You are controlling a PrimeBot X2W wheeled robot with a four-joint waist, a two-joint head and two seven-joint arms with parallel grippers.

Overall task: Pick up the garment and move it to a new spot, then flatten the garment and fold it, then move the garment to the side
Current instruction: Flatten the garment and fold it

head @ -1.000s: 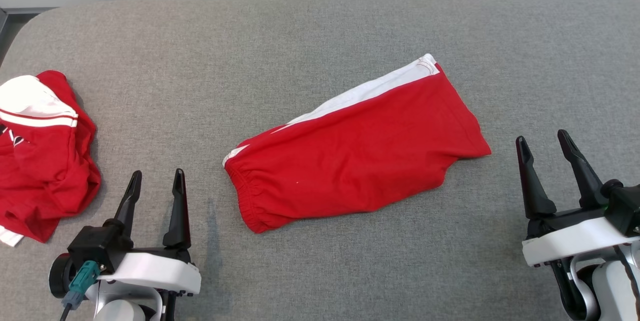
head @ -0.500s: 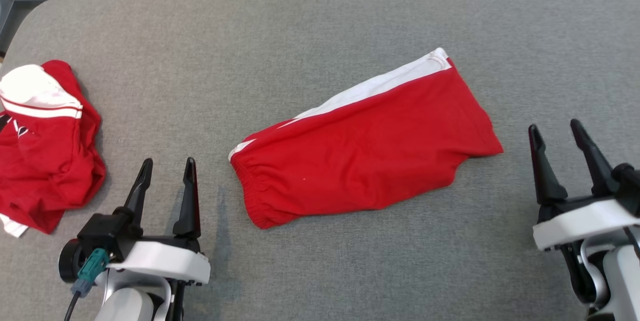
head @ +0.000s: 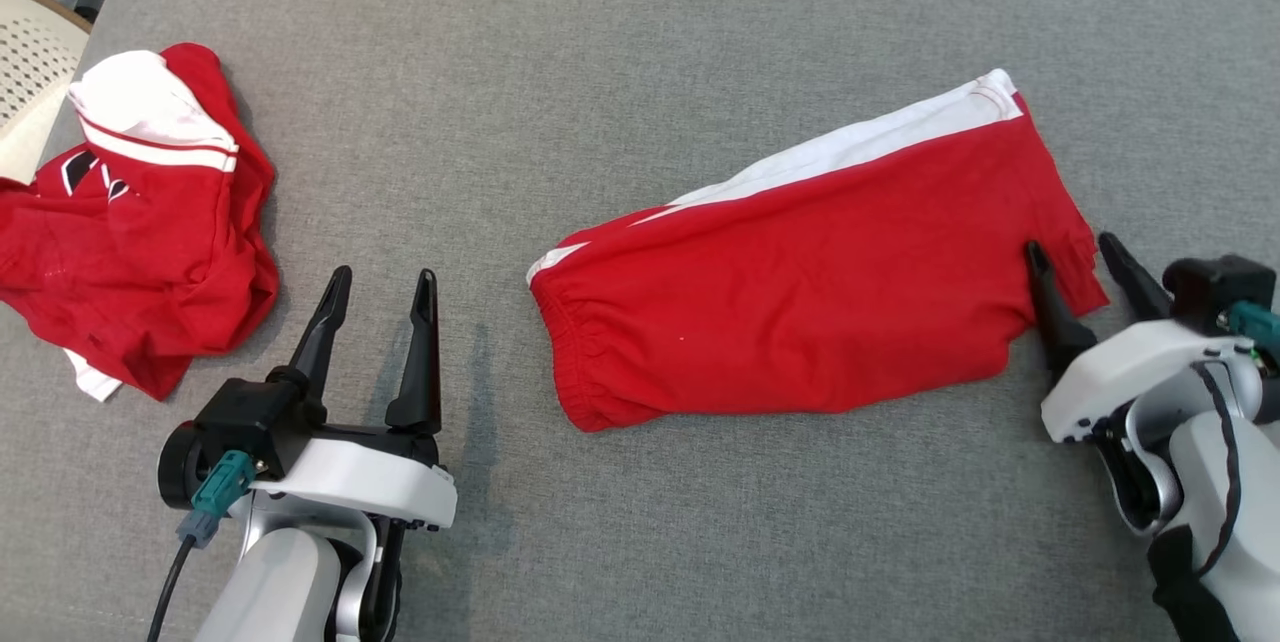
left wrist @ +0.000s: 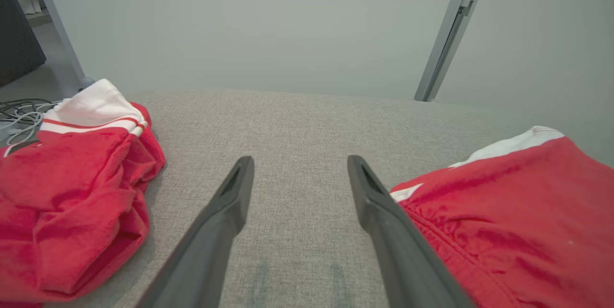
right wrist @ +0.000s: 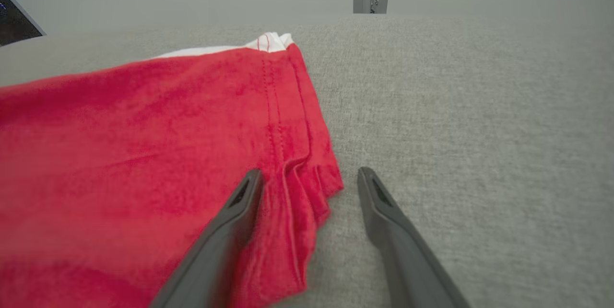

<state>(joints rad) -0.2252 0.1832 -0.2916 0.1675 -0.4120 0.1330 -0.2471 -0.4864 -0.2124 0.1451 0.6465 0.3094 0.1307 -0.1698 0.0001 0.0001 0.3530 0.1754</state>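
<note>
I need to grab the hem of the leg end [head: 1076, 244] [right wrist: 305, 204] with my right gripper so that I can fold the red shorts.
The garment [head: 800, 292] is a pair of red shorts with a white side stripe, lying flat and slanted in the middle of the grey padded surface [head: 560, 52]. My right gripper [head: 1070, 250] is open at its right hem corner. The right wrist view has the red hem [right wrist: 292, 154] bunched between the two fingers of that gripper [right wrist: 309, 173], low over the cloth. My left gripper [head: 385, 274] stands open, left of the elastic waistband. In the left wrist view this gripper [left wrist: 300, 159] has bare surface between its fingers and the shorts [left wrist: 508, 212] to its right.
A second red and white garment [head: 140, 232] lies crumpled at the left edge, also at the left of the left wrist view [left wrist: 72, 193]. A cream perforated object [head: 30, 62] sits past the top left corner. Cables [left wrist: 19, 111] lie on the floor beyond.
The head camera has tilted and turned, shifting the whole picture. My right gripper has moved in from beside the shorts and now straddles their right hem corner. Both grippers stay open.
</note>
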